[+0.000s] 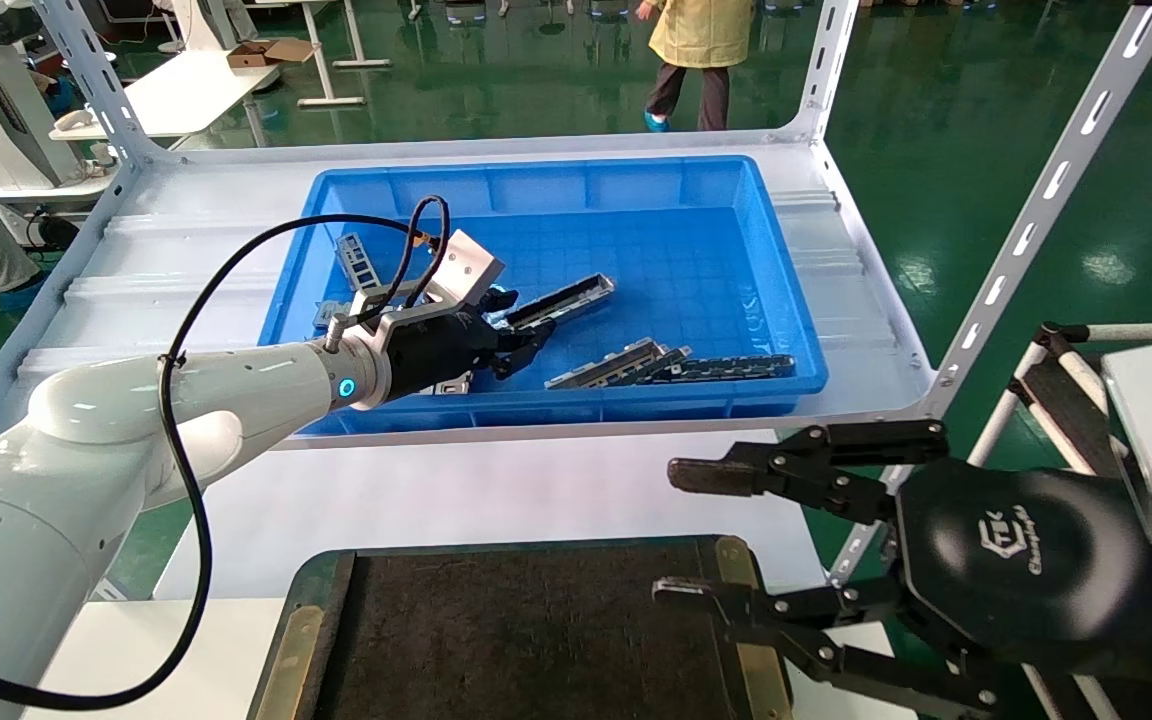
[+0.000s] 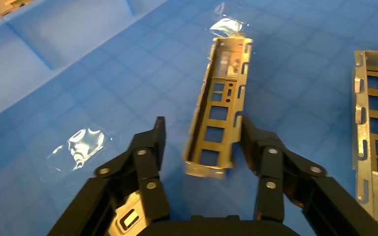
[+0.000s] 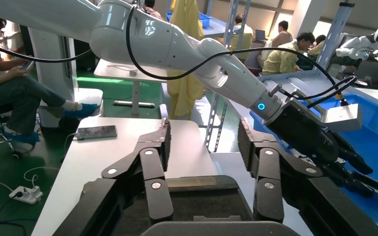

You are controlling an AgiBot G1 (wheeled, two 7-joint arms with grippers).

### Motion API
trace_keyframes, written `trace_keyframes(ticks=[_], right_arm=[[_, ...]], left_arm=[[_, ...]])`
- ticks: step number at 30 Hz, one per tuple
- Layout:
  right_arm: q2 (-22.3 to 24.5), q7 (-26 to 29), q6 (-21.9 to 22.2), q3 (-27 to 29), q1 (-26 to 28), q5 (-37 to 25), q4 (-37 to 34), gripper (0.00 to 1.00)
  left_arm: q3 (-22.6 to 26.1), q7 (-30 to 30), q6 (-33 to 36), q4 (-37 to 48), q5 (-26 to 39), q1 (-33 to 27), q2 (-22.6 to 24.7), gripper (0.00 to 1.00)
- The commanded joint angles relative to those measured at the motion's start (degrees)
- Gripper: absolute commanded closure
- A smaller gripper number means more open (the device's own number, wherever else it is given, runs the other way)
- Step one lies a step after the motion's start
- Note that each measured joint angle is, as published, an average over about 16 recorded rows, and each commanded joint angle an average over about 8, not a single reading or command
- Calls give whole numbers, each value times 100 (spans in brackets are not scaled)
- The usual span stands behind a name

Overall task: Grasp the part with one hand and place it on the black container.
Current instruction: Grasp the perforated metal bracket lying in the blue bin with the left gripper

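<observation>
The left gripper grabs the part across its narrow slotted sides next, since the part stretches far longer than my open fingers.
The part (image 1: 564, 299), a long silver-grey channel with slotted walls, lies on the floor of the blue bin (image 1: 576, 172). My left gripper (image 1: 526, 345) is down in the bin at its near end. In the left wrist view the part (image 2: 221, 93) points away from me. My left gripper (image 2: 203, 133) is open, with the part's near end between the fingers; one finger (image 2: 250, 135) is close against its wall. The black container (image 1: 526, 640) lies at the table's front. My right gripper (image 1: 674, 532) hovers open and empty over its right edge, also shown in the right wrist view (image 3: 203, 140).
More channels (image 1: 618, 364) and a darker slotted bar (image 1: 741, 367) lie at the bin's front right; another channel (image 2: 374, 128) lies beside the part. Flat plates (image 1: 356, 258) lie at the bin's left. White rack uprights (image 1: 1036, 210) stand right. A phone (image 3: 97, 132) lies on the table.
</observation>
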Motion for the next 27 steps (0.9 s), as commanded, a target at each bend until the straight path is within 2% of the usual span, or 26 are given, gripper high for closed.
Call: trace_keyframes(ticks=[1, 17, 27], right_arm=[[0, 0, 0, -1, 0, 1, 0, 100], [3, -3, 3, -7, 1, 5, 0, 100], [4, -5, 5, -10, 2, 7, 0, 100]], left_arm=[[56, -35, -34, -7, -39, 15, -1, 100], [355, -85, -129, -15, -419, -4, -28, 100], [251, 317, 83, 74, -793, -174, -119, 100]])
